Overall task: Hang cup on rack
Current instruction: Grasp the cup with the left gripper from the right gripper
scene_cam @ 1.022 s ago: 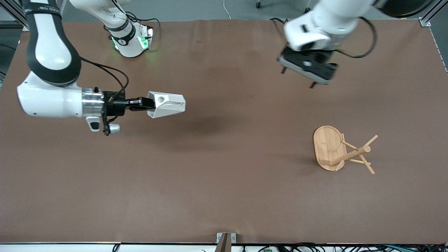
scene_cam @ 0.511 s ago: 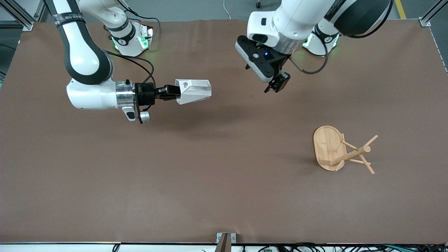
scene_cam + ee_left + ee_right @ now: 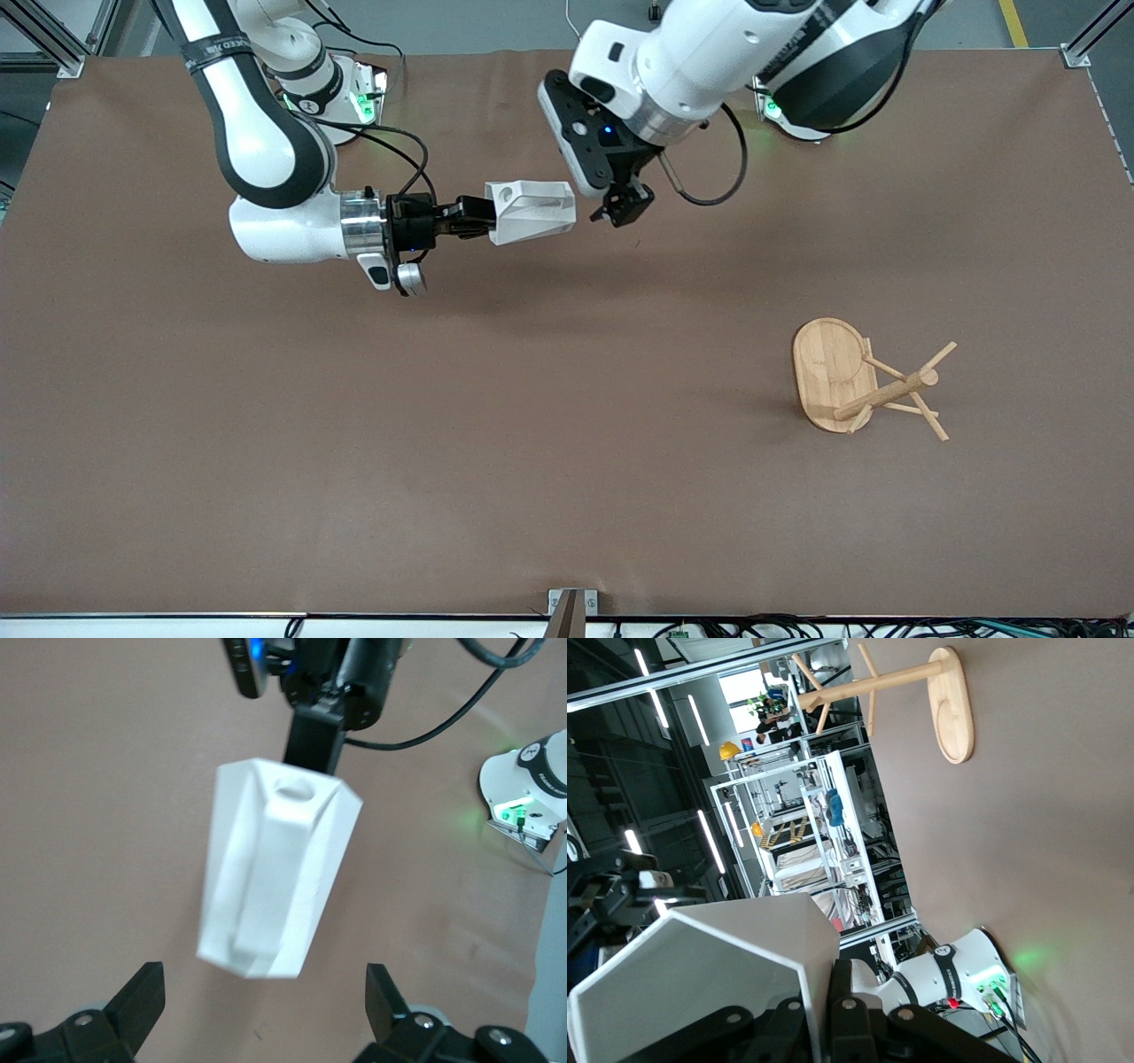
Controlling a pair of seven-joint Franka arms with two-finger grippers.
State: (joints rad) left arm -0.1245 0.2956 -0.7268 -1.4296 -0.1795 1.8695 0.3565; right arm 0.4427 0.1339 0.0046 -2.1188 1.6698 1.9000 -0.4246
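Note:
My left gripper grabs the cup by its loose end next, since my right gripper's fingers crowd the cup's side at the rim beside the round hole.
My right gripper is shut on the rim wall of the white faceted cup and holds it sideways in the air over the table's middle, tab handle and its round hole facing up. In the right wrist view the fingers pinch the cup's wall. My left gripper is open and empty, just off the cup's free end. In the left wrist view the cup hangs between and ahead of the spread fingertips. The bamboo rack stands on its oval base toward the left arm's end, nearer the front camera; the right wrist view shows it too.
The arms' bases with green lights stand at the table's edge farthest from the front camera. A small metal bracket sits at the table's near edge. Brown table surface lies between the cup and the rack.
My right arm has carried the cup toward the left arm's end of the table. My left arm has swung in over the middle and brought its open gripper up to the cup.

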